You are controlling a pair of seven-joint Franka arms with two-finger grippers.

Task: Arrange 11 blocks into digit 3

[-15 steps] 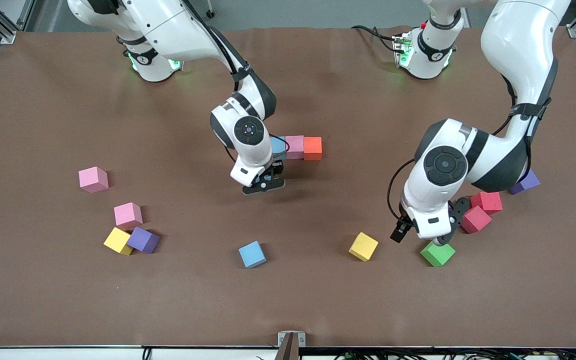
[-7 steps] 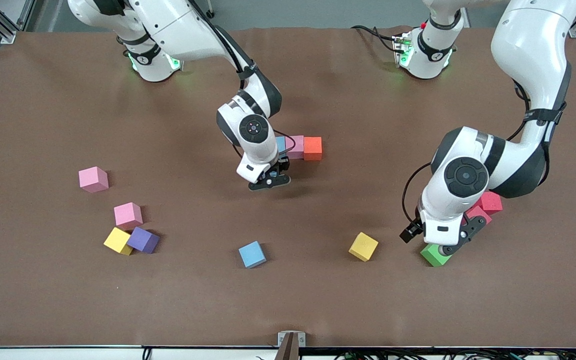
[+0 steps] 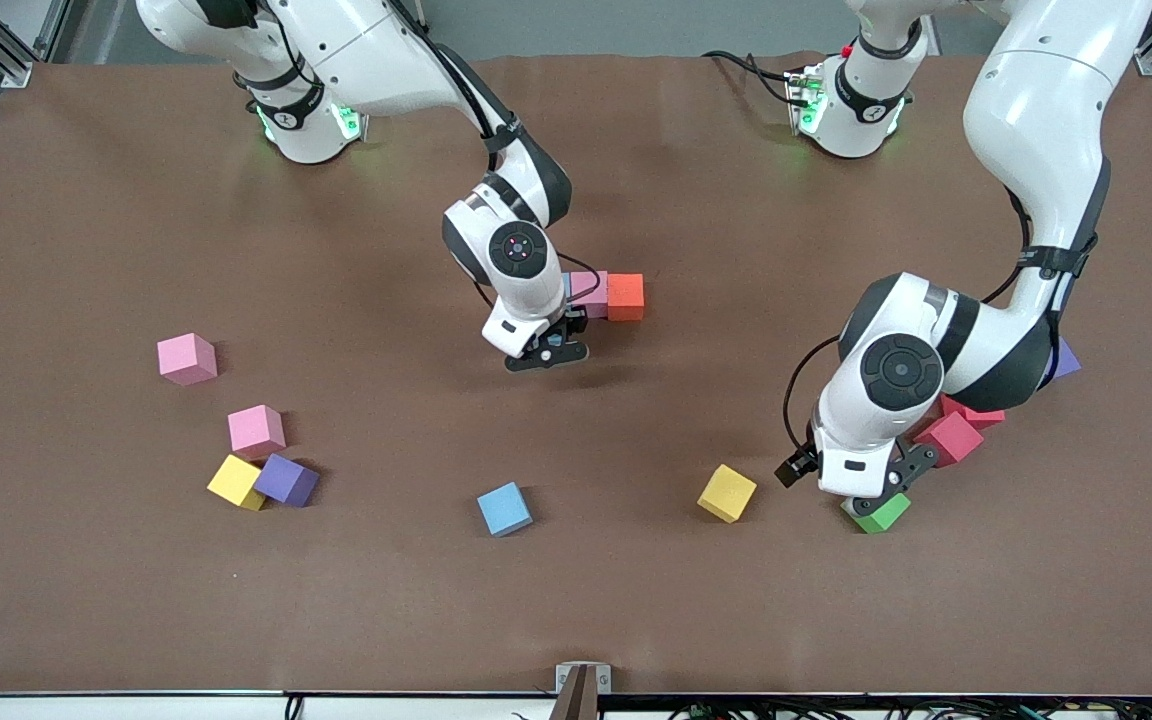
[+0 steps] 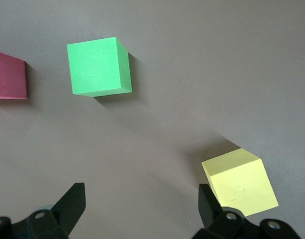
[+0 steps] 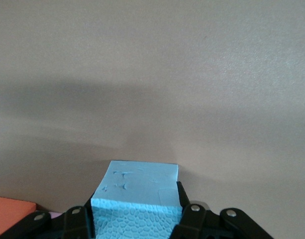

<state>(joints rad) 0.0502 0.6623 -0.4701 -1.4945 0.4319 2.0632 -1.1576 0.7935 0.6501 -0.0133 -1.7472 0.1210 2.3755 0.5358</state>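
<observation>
My right gripper is ready to open and should let go now, because the light blue block's lower edge (image 5: pixel 144 162) rests on the tabletop beside the pink block's front corner.
My right gripper (image 3: pixel 548 354) is shut on a light blue block (image 5: pixel 137 191), low over the table beside a pink block (image 3: pixel 593 292) and an orange block (image 3: pixel 625 296) that touch in a row. The orange block's corner (image 5: pixel 10 205) shows in the right wrist view. My left gripper (image 3: pixel 871 492) hangs open and empty above bare table between the green and yellow blocks (image 3: pixel 878 513), with its fingers (image 4: pixel 72 201) wide apart. The green block (image 4: pixel 98 66), a yellow block (image 4: pixel 239 180) and a red block (image 4: pixel 9 74) lie ahead of it.
The yellow block (image 3: pixel 727 492) and a loose light blue block (image 3: pixel 504 508) lie nearer the front camera. Two red blocks (image 3: pixel 954 437) and a purple one (image 3: pixel 1066 358) sit under the left arm. Toward the right arm's end lie two pink blocks (image 3: pixel 186 358), a yellow (image 3: pixel 234 480) and a purple (image 3: pixel 287 480).
My right gripper has carried the light blue block closer to the pink and orange row. My left hand is over bare table beside the green block, shifting slightly toward the yellow one.
</observation>
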